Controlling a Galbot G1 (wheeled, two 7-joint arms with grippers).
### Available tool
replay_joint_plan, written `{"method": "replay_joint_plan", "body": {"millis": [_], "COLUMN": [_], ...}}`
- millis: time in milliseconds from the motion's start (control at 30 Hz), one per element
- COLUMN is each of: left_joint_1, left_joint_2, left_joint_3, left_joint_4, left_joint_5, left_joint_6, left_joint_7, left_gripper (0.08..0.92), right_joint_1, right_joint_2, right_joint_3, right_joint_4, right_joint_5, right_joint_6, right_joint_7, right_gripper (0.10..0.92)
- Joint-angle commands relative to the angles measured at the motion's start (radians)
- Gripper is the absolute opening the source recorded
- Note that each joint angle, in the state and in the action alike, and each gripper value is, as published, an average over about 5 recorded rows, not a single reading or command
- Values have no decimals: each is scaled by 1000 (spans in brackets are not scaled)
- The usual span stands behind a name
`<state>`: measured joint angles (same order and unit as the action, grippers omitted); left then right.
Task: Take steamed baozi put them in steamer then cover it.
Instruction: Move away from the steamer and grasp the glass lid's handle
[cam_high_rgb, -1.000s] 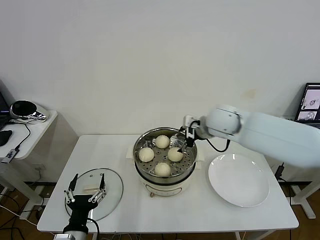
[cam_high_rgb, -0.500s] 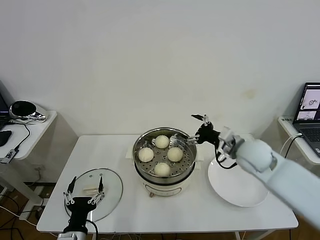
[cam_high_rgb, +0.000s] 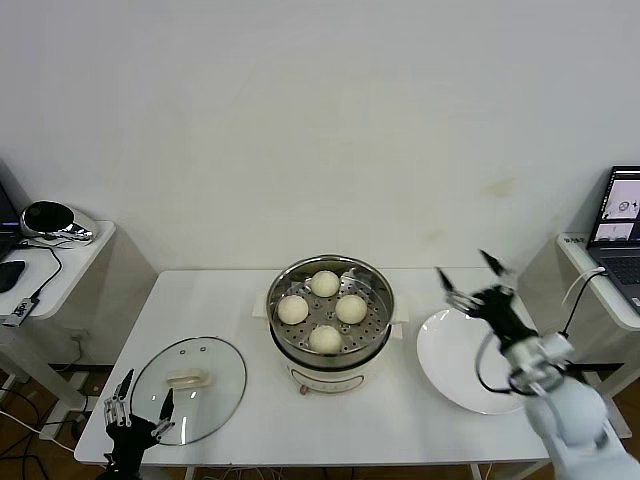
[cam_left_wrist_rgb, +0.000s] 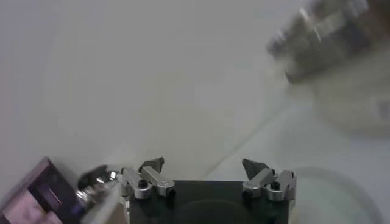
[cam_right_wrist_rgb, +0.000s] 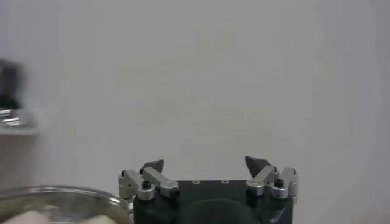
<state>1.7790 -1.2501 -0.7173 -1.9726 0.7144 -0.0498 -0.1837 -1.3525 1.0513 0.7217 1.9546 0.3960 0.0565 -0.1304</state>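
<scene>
The glass cover (cam_high_rgb: 190, 385) lies flat and is much wider than my open fingers, so my left gripper needs to grab it by its narrow cream handle (cam_high_rgb: 188, 378) next.
The steamer (cam_high_rgb: 330, 330) stands at the table's middle, uncovered, with several cream-white baozi (cam_high_rgb: 324, 283) on its perforated tray. The clear glass cover (cam_high_rgb: 190, 385) with its cream handle lies flat at the table's front left. My left gripper (cam_high_rgb: 138, 413) is open and empty, low at the front left edge beside the cover. My right gripper (cam_high_rgb: 477, 280) is open and empty, raised over the far edge of the white plate (cam_high_rgb: 470, 375), right of the steamer. In the right wrist view the open gripper (cam_right_wrist_rgb: 206, 164) faces the wall, with the steamer's rim (cam_right_wrist_rgb: 55, 196) at one corner.
A side table (cam_high_rgb: 50, 262) with a dark device and cables stands at the left. A laptop (cam_high_rgb: 620, 210) sits on a stand at the right. The left wrist view shows its open gripper (cam_left_wrist_rgb: 203, 164) against the wall and table.
My right gripper has drawn back from the steamer, to the right over the plate. My left gripper has sunk lower and left, off the cover, toward the table's front edge.
</scene>
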Motion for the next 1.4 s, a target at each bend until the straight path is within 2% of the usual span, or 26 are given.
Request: {"method": "replay_joint_plan", "body": {"millis": [33,200,400,833,1400], "left_joint_1": [-30,-108,-176,-324,-461], "left_joint_2": [54,90,102,94,94], "left_joint_3": [-69,-25,8,105,141], "left_joint_4": [150,216,265,322,451], "left_joint_5": [508,530,548,547,494], "left_joint_6": [-8,-23,-27,-26,-25], "left_joint_7": [19,36,49,86,94], "left_gripper": [823,823,823,823,823], "right_joint_1": [-247,-264,-278,-282,-310], "right_joint_2": [210,236,253,267,293], "right_joint_3": [288,313,311,306,314], "right_joint_4": [43,50,46,37,48], "right_joint_5": [-41,-49,-55,-73,-94], "right_joint_6": [75,77,88,101,111], "right_joint_7": [11,24,27,31,27], "right_gripper": [823,823,823,823,823]}}
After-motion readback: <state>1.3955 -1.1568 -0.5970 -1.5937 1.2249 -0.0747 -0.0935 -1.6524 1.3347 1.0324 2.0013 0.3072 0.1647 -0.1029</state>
